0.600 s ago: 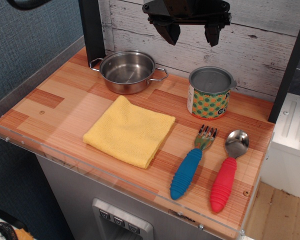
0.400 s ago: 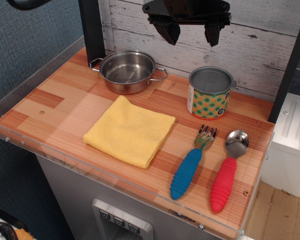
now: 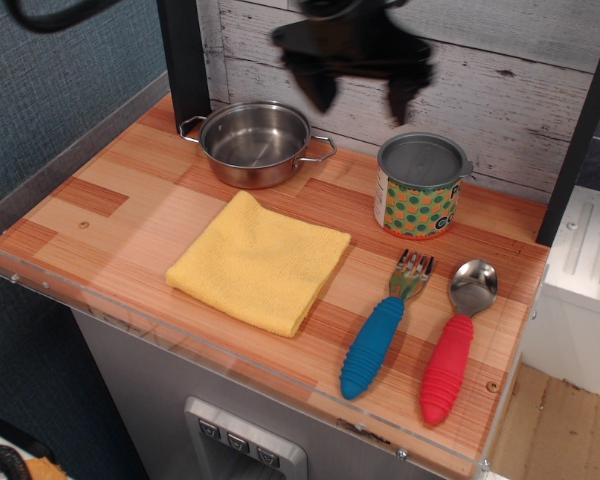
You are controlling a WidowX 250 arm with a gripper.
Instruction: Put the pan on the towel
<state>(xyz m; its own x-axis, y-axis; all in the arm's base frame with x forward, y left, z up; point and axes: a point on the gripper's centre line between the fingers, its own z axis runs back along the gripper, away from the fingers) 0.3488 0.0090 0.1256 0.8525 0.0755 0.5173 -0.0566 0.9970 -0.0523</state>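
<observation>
My gripper is to pinch the pan by its thin steel rim (image 3: pixel 306 143) next, because the pan's round bowl (image 3: pixel 254 150) is too wide for my gripper.
The pan (image 3: pixel 255 143) is a small shiny steel pot with two wire loop handles. It sits empty at the back left of the wooden counter. The towel (image 3: pixel 259 261) is a square yellow cloth lying flat in front of the pan, apart from it. My black gripper (image 3: pixel 358 96) hangs open and empty in the air at the back, above and to the right of the pan, between the pan and the can. It is blurred by motion.
A metal can (image 3: pixel 420 185) with a green-orange dotted label stands at the back right. A blue-handled fork (image 3: pixel 382 328) and a red-handled spoon (image 3: pixel 454 345) lie at the front right. A black post (image 3: pixel 185 55) rises behind the pan. A clear rim (image 3: pixel 50 165) edges the counter.
My gripper has moved left and a little down, toward the pan. Nothing on the counter has moved.
</observation>
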